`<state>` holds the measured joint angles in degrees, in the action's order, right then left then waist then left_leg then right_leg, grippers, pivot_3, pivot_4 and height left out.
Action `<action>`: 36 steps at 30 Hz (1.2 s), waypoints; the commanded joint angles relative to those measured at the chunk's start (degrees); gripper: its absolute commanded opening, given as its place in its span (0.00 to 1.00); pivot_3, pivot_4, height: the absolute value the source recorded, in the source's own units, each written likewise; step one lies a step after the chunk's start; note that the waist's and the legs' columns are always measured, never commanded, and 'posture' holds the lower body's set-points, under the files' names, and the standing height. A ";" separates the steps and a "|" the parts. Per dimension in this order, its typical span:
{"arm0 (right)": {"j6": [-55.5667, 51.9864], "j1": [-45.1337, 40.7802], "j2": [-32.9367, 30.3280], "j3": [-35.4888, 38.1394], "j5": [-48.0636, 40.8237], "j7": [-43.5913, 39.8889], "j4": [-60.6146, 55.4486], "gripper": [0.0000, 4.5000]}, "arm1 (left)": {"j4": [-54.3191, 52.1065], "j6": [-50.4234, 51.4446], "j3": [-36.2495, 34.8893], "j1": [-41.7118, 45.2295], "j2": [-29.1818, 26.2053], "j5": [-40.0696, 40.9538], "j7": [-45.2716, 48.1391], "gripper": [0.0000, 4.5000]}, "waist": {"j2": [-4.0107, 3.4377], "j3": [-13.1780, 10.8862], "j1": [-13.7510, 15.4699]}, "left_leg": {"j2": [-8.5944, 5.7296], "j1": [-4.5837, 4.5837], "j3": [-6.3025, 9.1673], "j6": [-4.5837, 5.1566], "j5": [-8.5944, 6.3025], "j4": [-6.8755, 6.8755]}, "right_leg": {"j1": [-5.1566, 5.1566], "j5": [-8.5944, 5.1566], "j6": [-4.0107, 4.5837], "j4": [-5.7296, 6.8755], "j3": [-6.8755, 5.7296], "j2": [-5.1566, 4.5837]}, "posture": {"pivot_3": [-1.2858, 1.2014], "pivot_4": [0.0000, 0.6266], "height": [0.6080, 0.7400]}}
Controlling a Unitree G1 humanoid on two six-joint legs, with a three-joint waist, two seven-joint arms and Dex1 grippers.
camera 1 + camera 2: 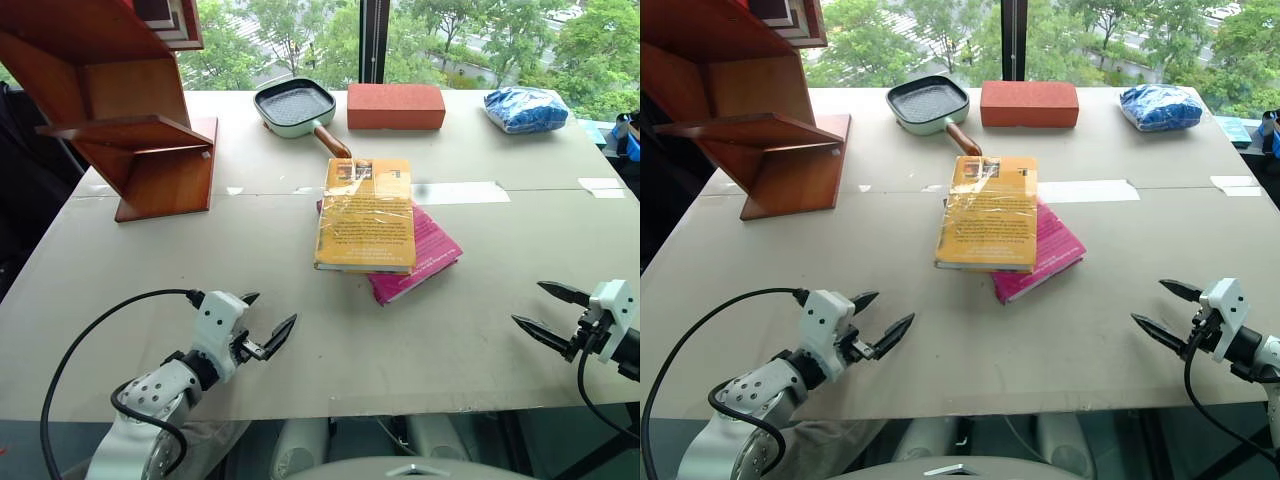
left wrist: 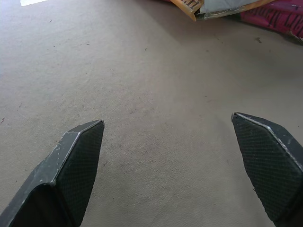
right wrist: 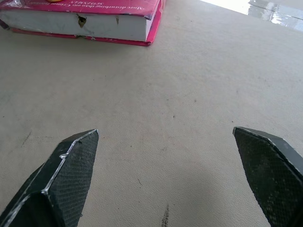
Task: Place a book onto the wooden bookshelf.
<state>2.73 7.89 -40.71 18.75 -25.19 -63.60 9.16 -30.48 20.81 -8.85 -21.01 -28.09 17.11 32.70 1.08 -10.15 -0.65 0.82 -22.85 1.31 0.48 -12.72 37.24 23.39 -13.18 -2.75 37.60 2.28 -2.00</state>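
Note:
The yellow-orange book needs to go onto the wooden bookshelf [image 1: 130, 120], so the left gripper will next grab that book by its left edge.
The yellow-orange book [image 1: 365, 215] lies flat mid-table on top of a magenta-pink book [image 1: 425, 255]. The wooden bookshelf [image 1: 130, 120] stands at the far left of the table, reddish-brown with slanted boards. My left gripper [image 1: 268, 320] hovers open near the table's front left, well short of the books, nothing between its fingers [image 2: 78, 161]. Open and empty as well, my right gripper [image 1: 545, 312] hangs at the front right. The right wrist view shows the pink book [image 3: 85, 19] ahead; a corner of the yellow book [image 2: 199, 7] shows in the left wrist view.
A dark square pan [image 1: 297, 107] with a wooden handle, a red brick-like block [image 1: 396, 106] and a blue bag [image 1: 525, 108] line the far edge by the window. Tape strips [image 1: 460, 192] cross the grey table [image 1: 200, 260].

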 commanded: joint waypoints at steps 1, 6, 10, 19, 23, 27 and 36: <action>0.74 -1.16 -0.20 0.20 -0.38 -0.76 -0.09 1.00 | -0.87 -1.82 -0.52 -0.32 0.01 0.75 0.64 0.98 | 0.00 0.00 0.00 | 0.00 0.00 0.00 0.00 0.00 0.00 | 0.00 0.00 0.00 0.00 0.00 0.00 | 0.52 0.24 1.00; 0.67 -2.08 -0.21 -0.35 -0.35 -1.09 0.44 1.00 | -0.04 -3.03 -1.82 -0.95 -0.37 1.86 2.07 0.98 | 0.00 0.00 -0.07 | 0.02 0.00 0.00 0.00 0.00 -0.01 | 0.03 0.00 0.00 0.01 0.06 0.00 | 0.52 0.24 1.00; 0.66 -2.03 -0.08 -0.31 -0.42 -1.18 0.26 1.00 | 0.25 -3.20 -2.18 -1.18 -0.58 2.06 2.67 0.98 | 0.00 0.00 -0.06 | 0.01 -0.04 -0.03 0.00 0.00 -0.04 | 0.06 0.00 0.00 0.00 0.04 0.01 | 0.52 0.24 1.00; -0.04 -2.26 0.25 0.02 -1.10 -0.44 -1.75 1.00 | 2.19 -2.57 -3.35 0.96 -1.36 2.85 4.05 0.98 | 0.00 0.00 -0.07 | 0.02 -0.04 -0.02 0.00 0.00 -0.04 | 0.07 0.00 0.00 -0.01 0.05 0.01 | 0.52 0.24 1.00; -2.61 -2.39 0.77 0.23 -3.17 0.77 -5.99 1.00 | 4.11 0.68 -4.65 4.98 -2.38 6.46 4.83 0.98 | 0.00 -0.01 -0.06 | 0.02 -0.04 0.00 0.00 0.00 -0.05 | 0.08 0.00 0.00 0.00 0.04 0.02 | 0.52 0.24 1.00; -8.77 -1.95 0.90 0.43 -8.23 1.97 -14.87 1.00 | 6.80 11.68 -7.14 12.00 -5.92 17.58 9.40 0.98 | 0.00 -0.01 -0.06 | 0.05 -0.07 0.04 0.00 0.00 -0.05 | 0.09 0.00 0.00 0.02 0.01 0.05 | 0.52 0.24 1.00; -20.49 -0.45 0.86 1.88 -18.67 8.38 -33.39 1.00 | 34.28 26.34 -3.72 43.31 -9.41 26.24 19.19 0.98 | 0.10 -0.03 0.52 | -0.22 -0.20 0.17 0.01 0.01 0.04 | 0.09 0.01 -0.03 0.04 -0.25 0.13 | 0.52 0.24 1.00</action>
<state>-16.33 7.30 -39.44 19.01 -41.75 -56.49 -21.18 1.56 44.77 -13.78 21.69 -36.99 42.02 49.58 1.18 -10.18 -0.14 0.59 -23.06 1.46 0.49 -12.71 37.28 23.46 -13.17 -2.78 37.62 2.05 -1.89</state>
